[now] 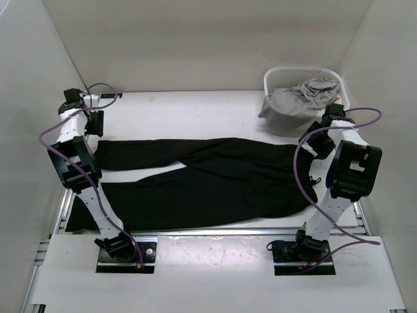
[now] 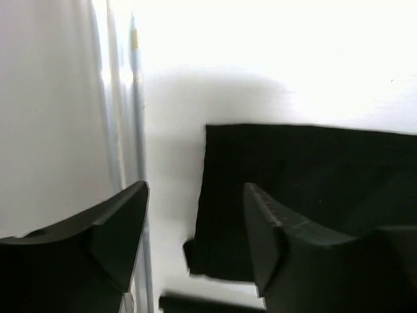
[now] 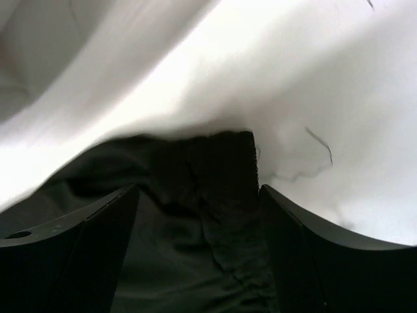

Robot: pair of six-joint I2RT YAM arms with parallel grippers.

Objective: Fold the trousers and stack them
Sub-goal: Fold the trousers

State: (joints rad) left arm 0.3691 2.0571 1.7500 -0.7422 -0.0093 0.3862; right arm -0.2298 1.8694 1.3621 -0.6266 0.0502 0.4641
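I need to fold the far leg over the near one, so I should next grab the trousers [image 1: 215,176] by the far corner of the waistband [image 1: 306,150] with my right gripper.
The black trousers [image 1: 215,176] lie spread flat across the table, legs pointing left, waist at the right. My left gripper [image 1: 96,124] hangs open over the cuff end of the far leg. In the left wrist view the left gripper [image 2: 195,218] is open, with the cuff [image 2: 313,169] lying below and between the jaws. My right gripper [image 1: 322,145] is at the far corner of the waist. In the right wrist view the right gripper [image 3: 199,202] is open and the crumpled waistband [image 3: 225,169] lies between the jaws. Neither gripper holds anything.
A white basket [image 1: 300,70] stands at the back right with a light grey garment [image 1: 300,101] spilling over its front, just behind my right arm. White walls enclose the table on the left, right and back. A metal rail [image 1: 215,233] runs along the near edge.
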